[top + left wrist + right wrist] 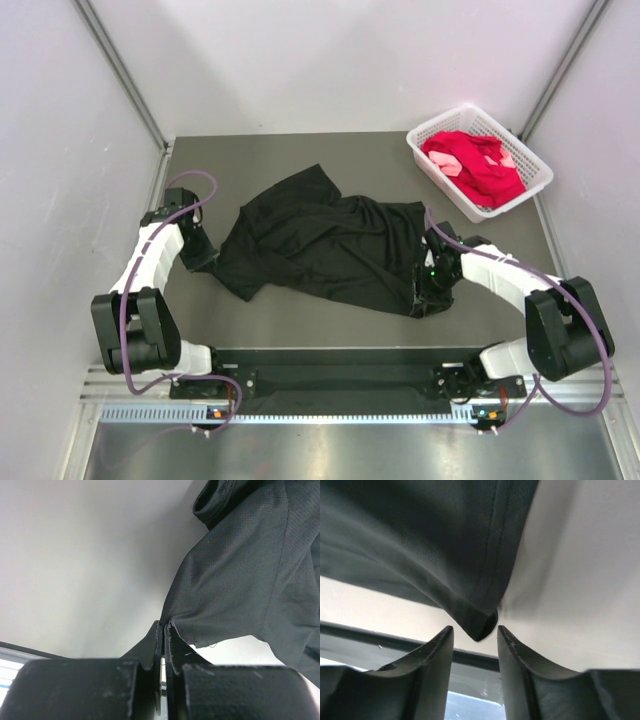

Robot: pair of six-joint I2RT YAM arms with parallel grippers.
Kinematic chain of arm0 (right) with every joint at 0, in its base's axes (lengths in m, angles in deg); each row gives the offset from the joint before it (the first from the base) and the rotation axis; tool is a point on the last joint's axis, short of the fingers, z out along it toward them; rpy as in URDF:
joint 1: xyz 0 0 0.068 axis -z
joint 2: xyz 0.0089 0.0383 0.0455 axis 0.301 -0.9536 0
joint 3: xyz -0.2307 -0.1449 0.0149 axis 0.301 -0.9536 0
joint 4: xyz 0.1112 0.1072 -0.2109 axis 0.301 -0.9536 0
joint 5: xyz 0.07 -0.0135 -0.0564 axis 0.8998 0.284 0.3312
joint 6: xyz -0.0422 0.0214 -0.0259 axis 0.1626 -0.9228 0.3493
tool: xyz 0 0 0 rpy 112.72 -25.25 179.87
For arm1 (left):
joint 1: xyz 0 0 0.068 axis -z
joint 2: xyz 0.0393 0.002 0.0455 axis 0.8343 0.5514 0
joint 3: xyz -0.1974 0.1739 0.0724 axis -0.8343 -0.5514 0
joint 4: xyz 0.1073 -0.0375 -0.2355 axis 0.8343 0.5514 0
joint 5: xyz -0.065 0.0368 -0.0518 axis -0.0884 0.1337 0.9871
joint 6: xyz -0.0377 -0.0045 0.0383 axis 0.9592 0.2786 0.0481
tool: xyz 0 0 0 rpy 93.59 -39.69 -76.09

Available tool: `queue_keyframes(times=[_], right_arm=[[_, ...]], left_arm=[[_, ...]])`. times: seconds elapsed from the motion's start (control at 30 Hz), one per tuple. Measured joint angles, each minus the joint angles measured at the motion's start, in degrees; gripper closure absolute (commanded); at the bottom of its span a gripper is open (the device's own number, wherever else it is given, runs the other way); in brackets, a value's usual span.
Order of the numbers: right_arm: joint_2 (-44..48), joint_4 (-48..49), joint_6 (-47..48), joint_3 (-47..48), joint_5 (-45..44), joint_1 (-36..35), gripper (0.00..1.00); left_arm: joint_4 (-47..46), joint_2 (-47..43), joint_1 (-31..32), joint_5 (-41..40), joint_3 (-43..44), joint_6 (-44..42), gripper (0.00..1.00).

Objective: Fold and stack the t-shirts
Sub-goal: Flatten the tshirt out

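My right gripper will next pinch the black t-shirt's near folded corner (416,312) (481,629), opposite my left gripper on the t-shirt's hem. That will stretch the t-shirt for folding.
The large black t-shirt (320,245) lies crumpled and partly spread across the middle of the table. My left gripper (197,258) is shut on its left edge; in the left wrist view the fingertips (164,626) pinch the fabric's hem (235,595). My right gripper (432,290) is at the shirt's right near corner, jaws open, and that folded corner (480,625) hangs just at the tips without being clamped. Red and pale pink t-shirts (478,165) lie bunched in the basket.
The white lattice basket (530,190) stands at the table's back right corner. Grey walls close in on both sides and at the back. A metal rail runs along the near edge by the arm bases.
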Motion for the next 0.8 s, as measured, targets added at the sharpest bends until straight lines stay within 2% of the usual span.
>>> queue_keyframes(times=[0.1,0.3,0.4,0.43,0.53,0.6,0.63,0.7,0.8], right_arm=[[0.0,1.7,-2.7,-0.7,0.2,0.0,0.55],[0.0,4.1,-7.4,-3.9,1.5,0.5,0.59],[0.8,4.7,-8.5,-4.9,2.3,1.2,0.64],[1.2,4.9,-8.7,-5.3,2.5,1.7,0.68],[1.8,5.3,-9.0,-6.2,2.9,3.7,0.70],[2.0,5.4,-8.8,-6.3,2.9,5.2,0.76],[2.1,5.6,-8.5,-6.3,2.7,6.2,0.87],[2.1,5.6,-7.8,-6.3,2.3,7.4,1.00],[2.1,5.5,-7.1,-6.3,1.6,9.0,1.00]], left_arm=[[0.0,0.0,0.0,0.0,0.0,-0.2,1.00],[0.0,0.0,0.0,0.0,0.0,-0.7,1.00],[0.0,0.0,0.0,0.0,0.0,-0.9,1.00],[0.0,0.0,0.0,0.0,0.0,-0.9,1.00],[0.0,0.0,0.0,0.0,0.0,-1.0,1.00],[0.0,0.0,0.0,0.0,0.0,-1.1,1.00],[0.0,0.0,0.0,0.0,0.0,-1.1,1.00],[0.0,0.0,0.0,0.0,0.0,-1.1,1.00],[0.0,0.0,0.0,0.0,0.0,-1.1,1.00]])
